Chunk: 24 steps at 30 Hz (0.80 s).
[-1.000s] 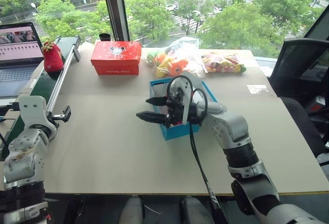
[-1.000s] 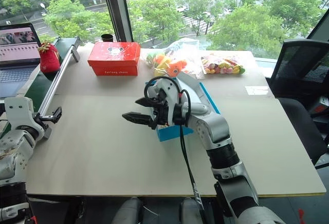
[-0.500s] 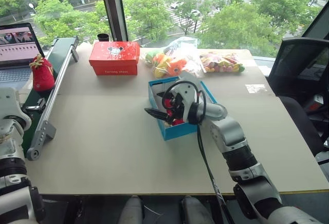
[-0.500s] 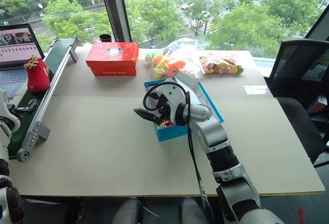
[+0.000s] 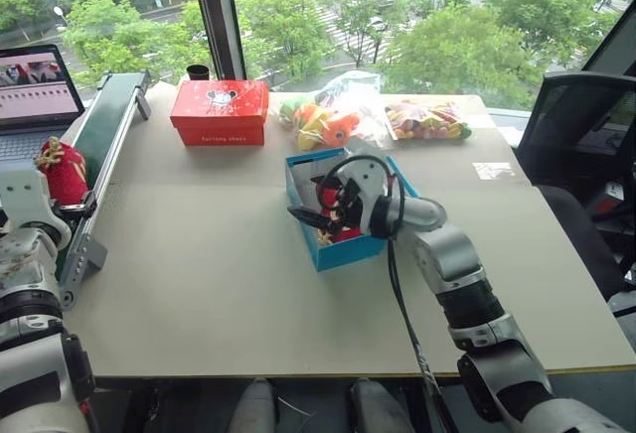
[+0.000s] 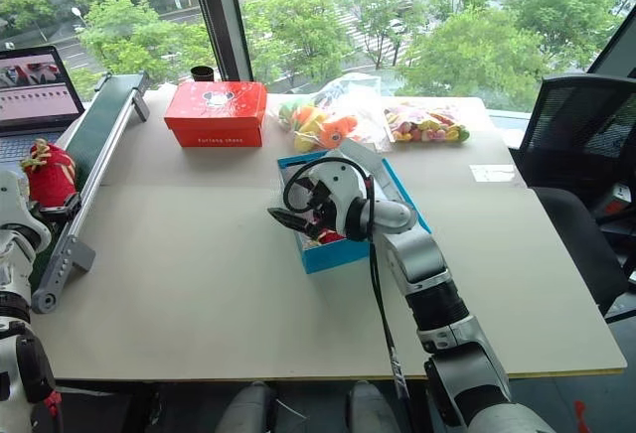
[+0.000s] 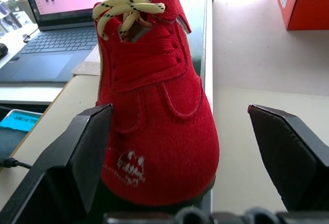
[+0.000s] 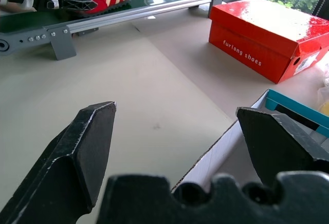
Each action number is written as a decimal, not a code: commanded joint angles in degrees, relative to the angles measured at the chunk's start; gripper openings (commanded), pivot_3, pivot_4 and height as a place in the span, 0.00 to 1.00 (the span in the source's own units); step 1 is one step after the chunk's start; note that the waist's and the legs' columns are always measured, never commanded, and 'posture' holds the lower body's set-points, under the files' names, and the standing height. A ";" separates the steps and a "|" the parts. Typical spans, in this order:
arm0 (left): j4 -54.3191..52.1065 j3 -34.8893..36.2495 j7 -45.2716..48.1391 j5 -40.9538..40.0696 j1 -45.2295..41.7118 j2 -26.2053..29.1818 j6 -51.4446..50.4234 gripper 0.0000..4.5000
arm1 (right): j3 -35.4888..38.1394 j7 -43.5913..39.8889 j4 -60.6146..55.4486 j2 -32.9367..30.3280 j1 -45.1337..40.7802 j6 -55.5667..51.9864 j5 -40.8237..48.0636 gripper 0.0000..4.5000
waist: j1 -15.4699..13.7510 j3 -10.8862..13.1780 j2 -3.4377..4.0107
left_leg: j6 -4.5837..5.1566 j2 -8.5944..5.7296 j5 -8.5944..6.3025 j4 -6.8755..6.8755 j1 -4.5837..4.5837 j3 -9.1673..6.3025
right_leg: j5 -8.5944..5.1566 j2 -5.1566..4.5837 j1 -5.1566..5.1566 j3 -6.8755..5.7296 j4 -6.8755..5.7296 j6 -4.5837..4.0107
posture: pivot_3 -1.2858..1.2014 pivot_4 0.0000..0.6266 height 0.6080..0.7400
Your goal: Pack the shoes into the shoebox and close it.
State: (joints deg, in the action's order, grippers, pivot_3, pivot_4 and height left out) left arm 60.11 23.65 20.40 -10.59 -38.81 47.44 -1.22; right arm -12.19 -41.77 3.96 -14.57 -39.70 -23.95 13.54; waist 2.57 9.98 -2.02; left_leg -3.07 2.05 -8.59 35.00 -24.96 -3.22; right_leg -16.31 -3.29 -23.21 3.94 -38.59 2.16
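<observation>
The fingers of my left gripper are beside the red shoe's toe, above the green conveyor (image 5: pixel 107 135), so it is now time to close. Closing now would catch the shoe.
The shoebox (image 5: pixel 350 251) is blue with a white interior and stands open at mid-table. One red shoe (image 5: pixel 344 233) lies inside it, partly hidden by my right arm. My right gripper (image 5: pixel 306 216) hovers open over the box's left wall (image 8: pixel 216 152) with nothing between its fingers. The other red shoe (image 5: pixel 62 169), with yellow laces, stands on the green conveyor (image 5: pixel 107 135) at the far left. In the left wrist view this shoe (image 7: pixel 154 106) sits toe-first between the spread fingers of my left gripper (image 7: pixel 180 108), which is open around it.
A red Mickey Mouse box (image 5: pixel 221 112) stands at the back of the table. Bags of toy fruit (image 5: pixel 338 120) lie behind the shoebox. A laptop (image 5: pixel 38 90) sits beyond the conveyor, a black cup (image 5: pixel 198 72) is by the window, and an office chair (image 5: pixel 581 135) stands to the right.
The shoe on the conveyor has travelled toward me. My left gripper has swung left and now brackets it. My right gripper has turned and drawn in over the shoebox's edge.
</observation>
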 commanded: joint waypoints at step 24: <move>-16.60 2.31 -3.16 -6.20 -1.72 -3.78 -7.33 0.20 | 0.99 1.06 -1.37 -0.39 -1.92 -2.86 -1.64 1.00 | -0.76 0.01 -0.21 | -0.04 0.00 0.16 0.05 0.41 0.01 | -0.02 0.00 0.25 -0.01 -0.31 0.00 | 0.52 0.24 0.99</move>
State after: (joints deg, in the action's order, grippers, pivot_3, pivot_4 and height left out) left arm 51.48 26.63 17.09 -15.94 -39.38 43.38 -8.74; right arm -12.46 -41.02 3.99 -15.13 -39.86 -26.45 11.45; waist 1.81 9.99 -2.23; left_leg -3.11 2.05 -8.43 35.05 -24.68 -3.22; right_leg -16.32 -3.29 -23.07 3.93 -38.90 2.15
